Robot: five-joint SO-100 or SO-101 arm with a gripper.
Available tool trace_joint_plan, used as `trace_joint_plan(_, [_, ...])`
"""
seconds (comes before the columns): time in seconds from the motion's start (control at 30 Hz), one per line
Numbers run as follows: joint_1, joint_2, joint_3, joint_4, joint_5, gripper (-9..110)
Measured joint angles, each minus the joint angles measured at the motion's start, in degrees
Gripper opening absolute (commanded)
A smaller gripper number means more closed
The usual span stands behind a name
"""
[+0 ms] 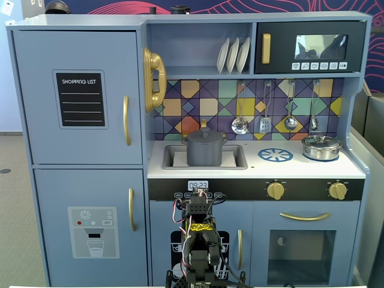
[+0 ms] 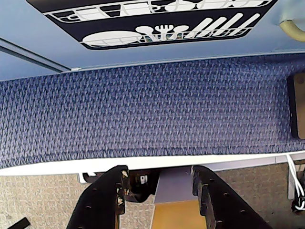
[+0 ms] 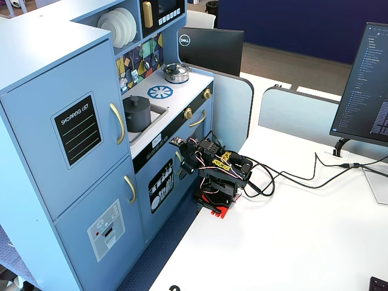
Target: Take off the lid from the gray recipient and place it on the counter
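My gripper grips the dark-gray lid by its knob (image 1: pixel 204 130) next, to take it off the gray recipient (image 1: pixel 206 153).
The gray recipient (image 1: pixel 206 153) stands in the recessed sink of the white counter (image 1: pixel 288 168), with the dark-gray lid (image 1: pixel 204 135) resting on it, knob up. It shows the same way in the other fixed view: the pot (image 3: pixel 138 117) with the lid (image 3: pixel 136 100) on it, on the counter (image 3: pixel 183 91). My gripper (image 2: pixel 160 174) is open and empty. It sits low in front of the kitchen's dishwasher door (image 2: pixel 162 24), well below the counter. In a fixed view the folded arm (image 3: pixel 212 170) rests on the white table, its gripper (image 3: pixel 183 162) toward the cabinet front.
A shiny silver pot (image 1: pixel 321 147) with its own lid stands at the counter's right, next to the blue burner print (image 1: pixel 275 155). Utensils (image 1: pixel 265 117) hang above the counter. A monitor (image 3: pixel 364 85) and cables (image 3: pixel 291 176) are on the table to the right.
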Motion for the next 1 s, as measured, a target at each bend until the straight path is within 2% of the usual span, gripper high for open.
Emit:
trace_joint_plan(0.07, [0.09,0.00,0.00,0.00,0.00,8])
trace_joint_plan(0.27, [1.14,0.00,0.00,0.00,0.00,21])
trace_joint_plan(0.37, [1.05,0.00,0.00,0.00,0.00,21])
trace_joint_plan(0.4, [1.05,0.00,0.00,0.00,0.00,19])
trace_joint_plan(0.5, [1.05,0.00,0.00,0.00,0.00,1])
trace_joint_plan(0.9, [1.49,0.00,-0.09,-0.44,2.02,0])
trace_joint_plan(1.0, [2.99,-0.62,-4.31,-2.02,3.25,0])
